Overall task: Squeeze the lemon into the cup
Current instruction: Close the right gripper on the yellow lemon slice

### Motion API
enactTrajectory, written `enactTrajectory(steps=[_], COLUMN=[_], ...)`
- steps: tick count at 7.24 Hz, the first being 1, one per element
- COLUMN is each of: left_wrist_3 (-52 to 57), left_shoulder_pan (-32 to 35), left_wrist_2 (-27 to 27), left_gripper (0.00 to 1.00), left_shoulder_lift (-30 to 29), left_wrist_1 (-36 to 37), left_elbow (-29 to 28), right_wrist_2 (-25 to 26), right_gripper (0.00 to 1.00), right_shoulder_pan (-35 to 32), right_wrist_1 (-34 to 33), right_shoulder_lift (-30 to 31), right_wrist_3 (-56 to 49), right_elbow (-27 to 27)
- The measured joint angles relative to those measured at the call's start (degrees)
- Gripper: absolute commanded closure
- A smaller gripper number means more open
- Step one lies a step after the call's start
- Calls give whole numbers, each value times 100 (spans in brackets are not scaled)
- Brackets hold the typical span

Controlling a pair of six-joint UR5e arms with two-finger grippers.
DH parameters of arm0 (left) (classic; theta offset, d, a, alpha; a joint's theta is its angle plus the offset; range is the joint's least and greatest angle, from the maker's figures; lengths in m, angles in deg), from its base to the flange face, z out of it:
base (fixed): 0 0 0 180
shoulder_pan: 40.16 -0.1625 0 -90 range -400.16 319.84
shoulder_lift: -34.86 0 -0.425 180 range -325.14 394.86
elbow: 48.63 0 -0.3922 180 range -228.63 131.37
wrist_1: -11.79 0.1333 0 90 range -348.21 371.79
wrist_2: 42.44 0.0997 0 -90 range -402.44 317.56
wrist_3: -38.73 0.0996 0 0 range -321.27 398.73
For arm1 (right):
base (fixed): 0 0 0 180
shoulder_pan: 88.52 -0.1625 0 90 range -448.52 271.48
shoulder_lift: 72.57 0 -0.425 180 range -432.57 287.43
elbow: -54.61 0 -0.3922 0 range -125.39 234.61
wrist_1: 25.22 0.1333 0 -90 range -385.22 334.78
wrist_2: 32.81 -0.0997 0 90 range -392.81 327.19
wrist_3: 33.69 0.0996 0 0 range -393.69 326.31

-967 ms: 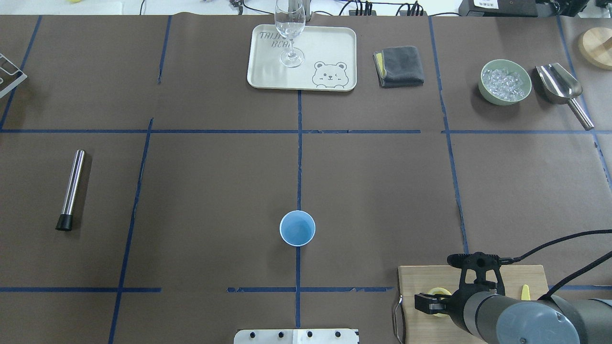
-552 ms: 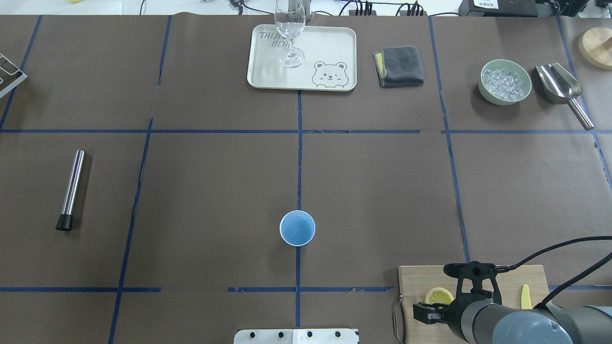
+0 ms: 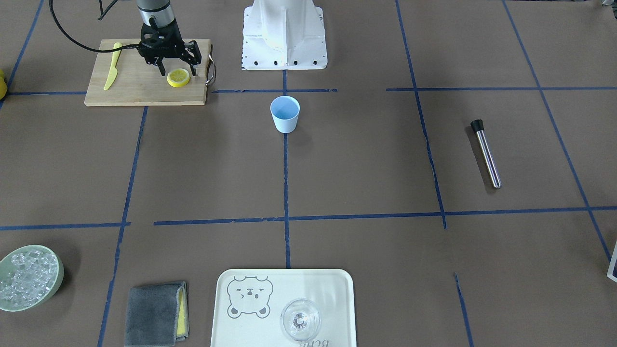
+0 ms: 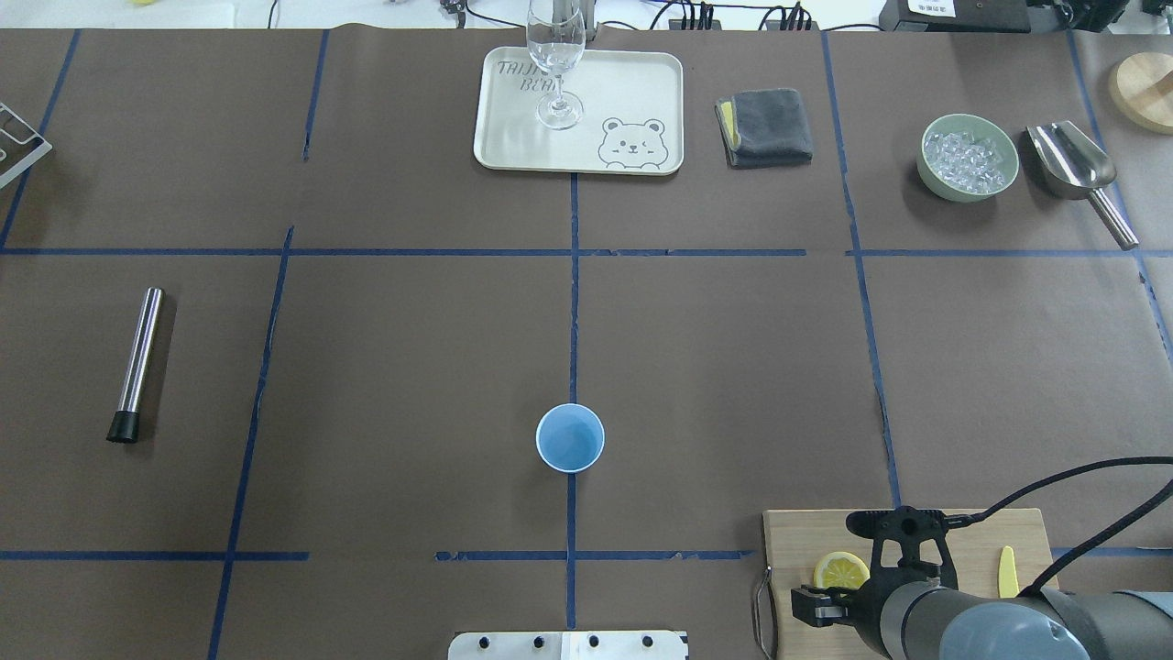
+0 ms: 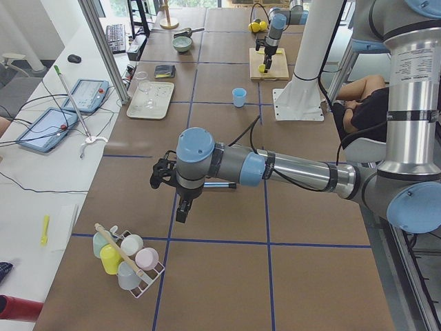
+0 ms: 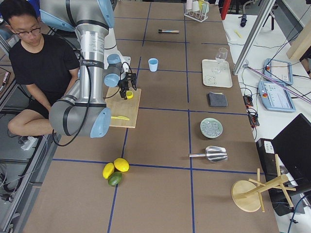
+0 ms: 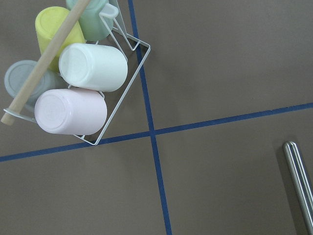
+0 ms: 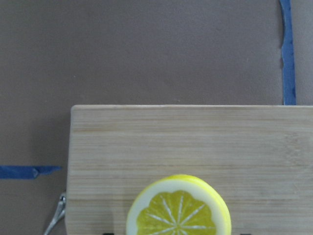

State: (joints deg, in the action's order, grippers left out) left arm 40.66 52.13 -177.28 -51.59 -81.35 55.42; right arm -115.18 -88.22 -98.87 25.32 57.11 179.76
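Note:
The robot's right gripper should next grab the lemon slice by the yellow peel around its sides, because its wet cut side (image 3: 179, 76) shows on top.
Two lemon slices (image 3: 178, 77) lie stacked on the wooden cutting board (image 3: 140, 91) at the robot's near right; they also show in the overhead view (image 4: 841, 570) and the right wrist view (image 8: 178, 209). My right gripper (image 3: 178, 71) is open and empty, fingers pointing down, just behind the slices, on the robot's side. The light-blue cup (image 4: 570, 438) stands upright on the centre line, well to the left of the board, and looks empty. My left gripper (image 5: 180, 207) hangs over the far left of the table; I cannot tell whether it is open or shut.
A yellow plastic knife (image 4: 1007, 568) lies on the board. A steel tube (image 4: 137, 362) lies at the left. A tray (image 4: 513, 137) with a clear glass (image 4: 555, 55), a grey cloth (image 4: 765, 126), an ice bowl (image 4: 969, 158) and a scoop (image 4: 1077, 170) stand at the back. A cup rack (image 7: 73, 73) is under my left wrist.
My right gripper has drawn back toward the robot's base, uncovering the lemon slices, which stay on the board. The cup has not moved.

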Motion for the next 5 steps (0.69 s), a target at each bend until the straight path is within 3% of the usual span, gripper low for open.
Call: enactTrajectory(steps=[3,5], left_wrist_3=[0,0], left_shoulder_pan=[0,0], left_wrist_2=[-4,-7], left_gripper=[0,0], left_shoulder_lift=[-1,-3], left_wrist_1=[-3,-3], left_elbow=[-13,-11], right_wrist_2=[-5,-7], right_gripper=[28,39], right_shoulder_pan=[-23,-44], right_wrist_1=[-6,-12], right_shoulder_lift=[-5,1], right_wrist_3=[-6,-14], right_elbow=[11,22])
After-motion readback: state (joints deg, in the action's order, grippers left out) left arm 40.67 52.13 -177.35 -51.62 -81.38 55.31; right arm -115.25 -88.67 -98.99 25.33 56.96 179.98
